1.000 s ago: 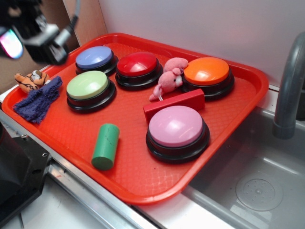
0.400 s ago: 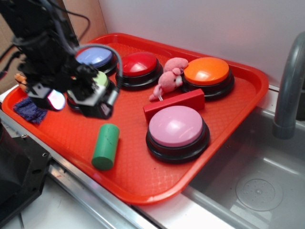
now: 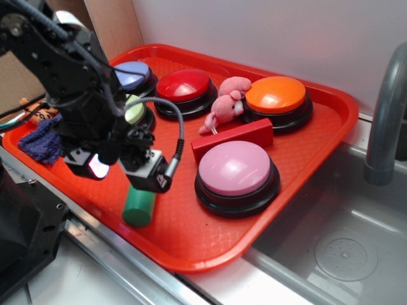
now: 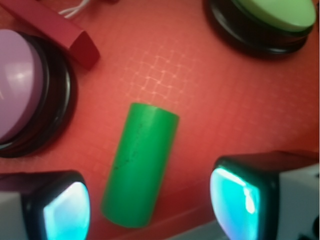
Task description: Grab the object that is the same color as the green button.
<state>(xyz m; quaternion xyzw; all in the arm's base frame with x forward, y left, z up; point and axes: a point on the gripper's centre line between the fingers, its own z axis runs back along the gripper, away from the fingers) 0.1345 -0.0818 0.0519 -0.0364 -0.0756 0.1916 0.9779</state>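
Observation:
I am not ready to close on the cylinder yet and need to lower my gripper first, because its fingers are above the green cylinder (image 3: 139, 206).
The object, a green cylinder (image 3: 139, 206) (image 4: 141, 165), lies on its side near the front edge of the red tray (image 3: 305, 146). My gripper (image 3: 127, 175) (image 4: 150, 205) hangs open just above it. In the wrist view the cylinder's near end lies between the two glowing pads (image 4: 235, 197), apart from both. The arm hides most of the green button (image 3: 134, 109). The wrist view shows its pale green dome (image 4: 277, 12) at the top right, beyond the cylinder.
A pink button (image 3: 235, 168) and a red block (image 3: 232, 138) lie right of the cylinder. Red (image 3: 183, 86), orange (image 3: 276, 94) and blue (image 3: 132, 75) buttons and a pink plush (image 3: 224, 105) stand further back. A blue cloth (image 3: 41, 140) lies left; a sink (image 3: 337, 248) and faucet (image 3: 388, 108) are right.
The arm has swung from the tray's back left corner forward and down, over the green button, and now stands over the green cylinder. The objects on the tray have not moved.

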